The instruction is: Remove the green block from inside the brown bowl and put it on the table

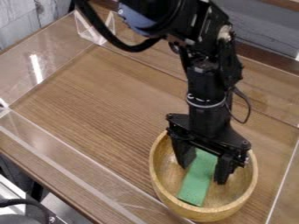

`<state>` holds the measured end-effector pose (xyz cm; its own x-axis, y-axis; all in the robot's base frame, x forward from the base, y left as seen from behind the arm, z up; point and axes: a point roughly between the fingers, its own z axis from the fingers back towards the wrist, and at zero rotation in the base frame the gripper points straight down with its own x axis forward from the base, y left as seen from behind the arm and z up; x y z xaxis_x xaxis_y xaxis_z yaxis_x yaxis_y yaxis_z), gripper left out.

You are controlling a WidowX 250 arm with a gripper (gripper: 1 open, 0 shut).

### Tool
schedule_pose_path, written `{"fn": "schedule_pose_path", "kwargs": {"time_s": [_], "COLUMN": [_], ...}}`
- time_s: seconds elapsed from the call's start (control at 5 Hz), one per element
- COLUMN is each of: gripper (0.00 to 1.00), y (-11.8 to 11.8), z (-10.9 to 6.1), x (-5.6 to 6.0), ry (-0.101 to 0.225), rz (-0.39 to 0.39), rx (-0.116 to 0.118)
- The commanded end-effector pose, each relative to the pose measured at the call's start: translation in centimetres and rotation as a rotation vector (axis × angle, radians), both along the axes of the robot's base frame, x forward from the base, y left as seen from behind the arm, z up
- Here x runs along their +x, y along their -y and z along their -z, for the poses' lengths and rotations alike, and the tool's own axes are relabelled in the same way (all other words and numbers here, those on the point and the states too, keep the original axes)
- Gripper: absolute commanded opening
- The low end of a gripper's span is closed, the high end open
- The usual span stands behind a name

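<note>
I will grab the green block [198,184] by its upper end [205,159] with my gripper next, so that I can lift the block out of the brown bowl.
The green block [198,184] lies slanted inside the brown bowl [160,166], which stands on the table [105,96] at the lower right. My gripper [208,163] points straight down into the bowl, open, with one black finger on each side of the block's upper end. That upper end is partly hidden behind the fingers. I cannot tell whether the fingers touch the block.
Low clear acrylic walls [47,52] border the tabletop at the left, back and front. The black arm [208,70] rises above the bowl toward the top of the view. Bare wood stretches left of the bowl.
</note>
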<state>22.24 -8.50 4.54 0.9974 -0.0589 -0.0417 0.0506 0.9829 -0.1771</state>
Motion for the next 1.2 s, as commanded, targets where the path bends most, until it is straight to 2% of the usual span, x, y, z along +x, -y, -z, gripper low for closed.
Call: {"fn": "schedule_pose_path", "kwargs": {"time_s": [0.0,0.2,0.4,1.0], "gripper": [1.00,1.00,0.00,0.00], "y": [0.0,0.0,0.1,0.2], "z": [0.0,0.8,1.3,0.6], "x": [0.7,0.8,0.7,-0.1], "ry": [0.031,0.034,0.035,-0.010], "rz": [-0.005,-0.004,-0.007,-0.004], "rx": [-0.010,-0.006,-0.002,0.007]}}
